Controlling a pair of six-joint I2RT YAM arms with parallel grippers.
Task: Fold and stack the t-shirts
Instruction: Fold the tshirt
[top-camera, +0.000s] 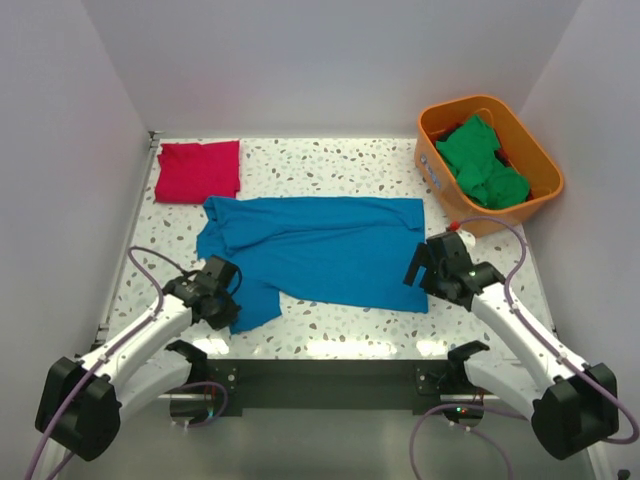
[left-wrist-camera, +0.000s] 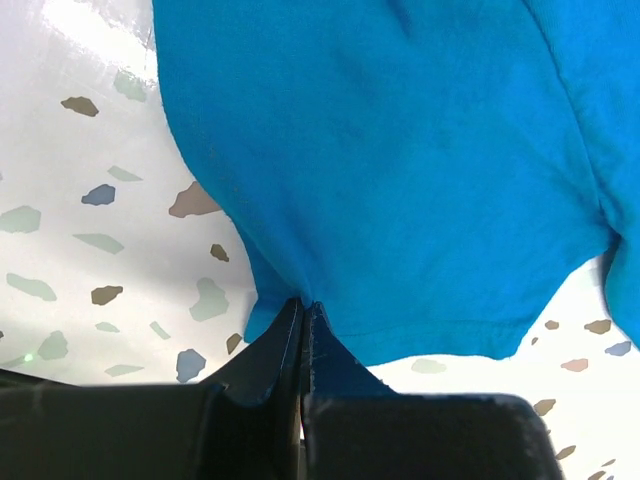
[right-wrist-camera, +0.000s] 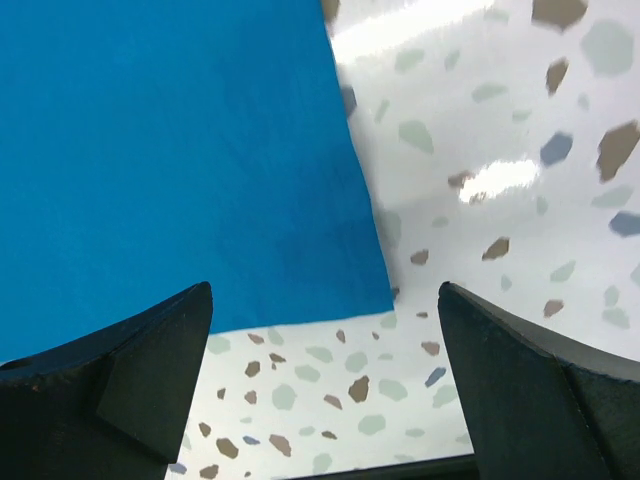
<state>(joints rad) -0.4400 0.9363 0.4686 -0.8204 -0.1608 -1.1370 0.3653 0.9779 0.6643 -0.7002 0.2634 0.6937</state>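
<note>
My right gripper's fingers are still above the flat cloth, so it is too early to close. The right gripper comes down, then closes on the shirt's near-right corner.
A bright blue t-shirt (top-camera: 320, 248) lies spread across the middle of the table. My left gripper (top-camera: 222, 288) is shut on the shirt's near-left sleeve; the left wrist view shows the blue cloth (left-wrist-camera: 400, 170) pinched between the closed jaws. My right gripper (top-camera: 425, 268) is open and empty above the shirt's near-right corner (right-wrist-camera: 375, 295), which lies flat between the fingers. A folded crimson t-shirt (top-camera: 198, 170) lies at the back left. Crumpled green t-shirts (top-camera: 482, 162) fill the orange bin.
The orange plastic bin (top-camera: 538, 160) stands at the back right, on the table's corner. White walls close in the left, back and right sides. Bare speckled tabletop (top-camera: 340, 330) runs along the near edge between the arms.
</note>
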